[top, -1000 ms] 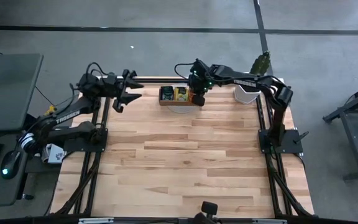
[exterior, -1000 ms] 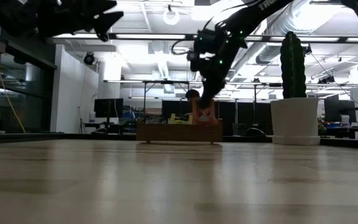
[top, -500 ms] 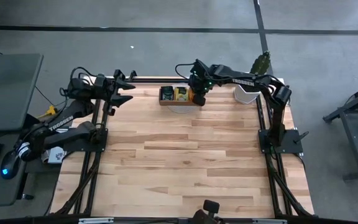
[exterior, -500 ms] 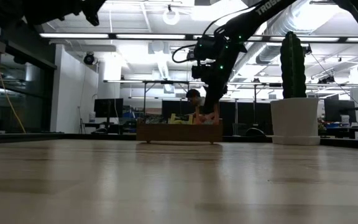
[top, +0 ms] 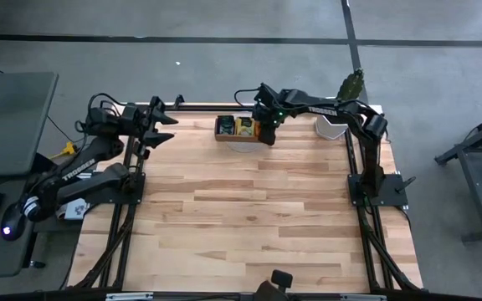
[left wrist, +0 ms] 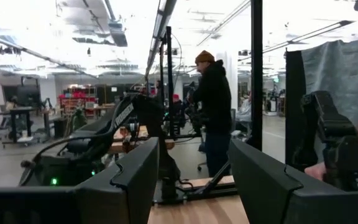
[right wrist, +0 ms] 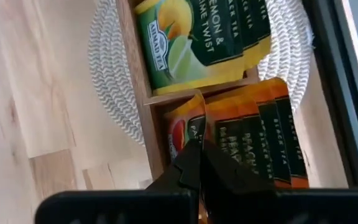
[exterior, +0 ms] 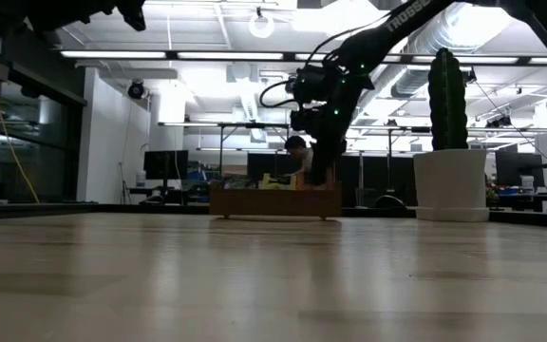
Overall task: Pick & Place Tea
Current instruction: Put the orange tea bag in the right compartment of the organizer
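Observation:
My right gripper is ready to open now: the orange sachet (right wrist: pixel 196 117) is standing behind the tray's front side (right wrist: pixel 148 124), so the sachet would stay in its section of the tray.
A brown wooden tray (top: pixel 228 128) stands on a white woven mat (right wrist: pixel 107 93) at the table's far edge. Yellow-green tea sachets (right wrist: pixel 197 43) stand on edge in its middle compartment. Orange sachets (right wrist: pixel 260 137) fill its right compartment. My right gripper (right wrist: pixel 197 165) slants down into that right compartment (exterior: pixel 319 176), shut on one orange sachet (right wrist: pixel 180 134) at the front of the row. My left gripper (top: pixel 164 127) hovers open and empty, high above the table's far left corner (left wrist: pixel 194 180). My right gripper pinches the orange sachet by its upper edge (right wrist: pixel 188 146) between its two fingers. The fingers come from above, slanting down. The sachet stands on edge inside the tray's right compartment, against the other orange sachets; whether its lower edge rests on the tray floor is hidden.
A white pot with a cactus (exterior: pixel 452 180) stands at the far right corner, right of the tray. The near wooden tabletop (top: pixel 249 217) lies bare. Beyond the table, a person (left wrist: pixel 215 112) stands in the room.
My right gripper has gone down with the orange sachet, which hung above the tray's rim and now sits inside the right compartment. My left gripper has risen and drawn back toward the table's left edge, staying open.

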`<act>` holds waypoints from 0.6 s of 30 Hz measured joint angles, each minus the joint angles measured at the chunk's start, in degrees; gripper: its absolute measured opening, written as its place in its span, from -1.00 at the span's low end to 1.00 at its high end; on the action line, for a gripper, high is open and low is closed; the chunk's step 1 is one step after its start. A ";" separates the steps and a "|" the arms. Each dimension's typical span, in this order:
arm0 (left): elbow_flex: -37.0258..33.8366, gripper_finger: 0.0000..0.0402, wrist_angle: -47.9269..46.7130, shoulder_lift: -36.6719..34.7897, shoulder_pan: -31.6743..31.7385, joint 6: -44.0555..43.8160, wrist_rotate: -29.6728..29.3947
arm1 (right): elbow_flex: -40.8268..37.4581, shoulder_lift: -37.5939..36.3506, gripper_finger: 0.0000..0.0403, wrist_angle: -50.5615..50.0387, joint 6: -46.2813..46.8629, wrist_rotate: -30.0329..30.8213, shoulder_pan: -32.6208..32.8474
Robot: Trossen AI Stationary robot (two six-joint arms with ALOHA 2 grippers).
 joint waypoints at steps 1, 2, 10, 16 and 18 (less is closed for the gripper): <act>0.00 -0.04 -0.93 -0.58 0.00 0.01 0.03 | -0.01 0.00 -1.00 0.01 0.28 0.15 0.01; -0.02 -0.04 -1.75 -1.23 0.00 0.01 0.07 | -0.01 -0.01 -1.00 0.20 0.51 0.26 0.01; -5.40 -0.04 -3.24 -10.50 0.00 -1.80 -3.69 | -0.01 -0.02 -0.91 0.27 1.50 2.00 -0.34; -10.64 -0.04 -3.11 -18.50 -0.02 -4.20 -6.95 | -0.01 -0.02 -0.65 0.46 2.97 1.78 -0.32; -12.32 -0.04 -3.46 -20.31 0.00 -5.69 -7.76 | -0.01 -0.02 -0.53 0.55 3.33 0.95 -0.30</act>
